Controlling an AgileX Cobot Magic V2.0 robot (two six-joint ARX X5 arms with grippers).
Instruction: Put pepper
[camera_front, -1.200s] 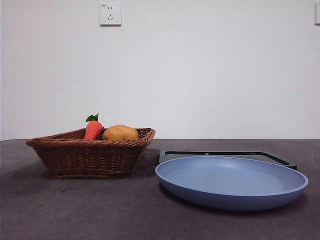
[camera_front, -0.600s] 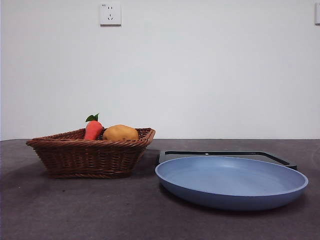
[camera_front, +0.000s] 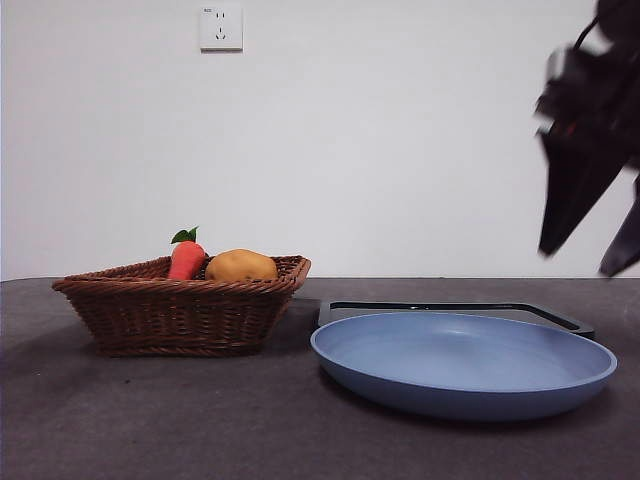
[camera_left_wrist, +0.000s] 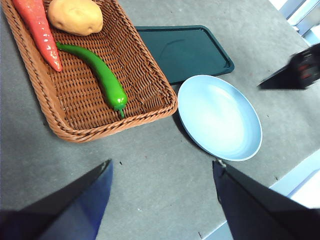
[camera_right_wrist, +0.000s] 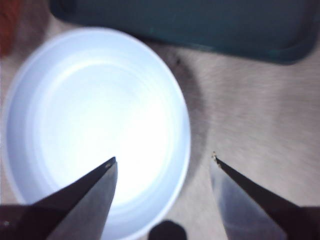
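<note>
My right gripper is going to reach the blue plate and grab its rim (camera_front: 598, 360). The blue plate's hollow middle (camera_front: 460, 355) will stay free to hold the pepper.
The green pepper (camera_left_wrist: 97, 72) lies in the wicker basket (camera_left_wrist: 150, 75), beside a red carrot (camera_left_wrist: 37, 30) and a tan potato (camera_left_wrist: 75, 15). In the front view the pepper is hidden behind the basket (camera_front: 180, 310) wall. My right gripper (camera_front: 590, 255) is open and empty, high above the right side of the blue plate (camera_front: 460, 360). It also shows in its own wrist view (camera_right_wrist: 162, 160), over the plate's (camera_right_wrist: 75, 115) edge. My left gripper (camera_left_wrist: 162, 167) is open, high over the table, near the basket and plate (camera_left_wrist: 220, 117).
A dark tray (camera_front: 450, 308) lies behind the plate; it also shows in the left wrist view (camera_left_wrist: 185, 50) and the right wrist view (camera_right_wrist: 200, 25). The carrot (camera_front: 186, 258) and potato (camera_front: 240, 265) rise above the basket rim. The table's edge (camera_left_wrist: 260, 200) runs near the plate.
My right gripper has come into the front view from the top right, above the plate. The basket, plate and tray have not moved.
</note>
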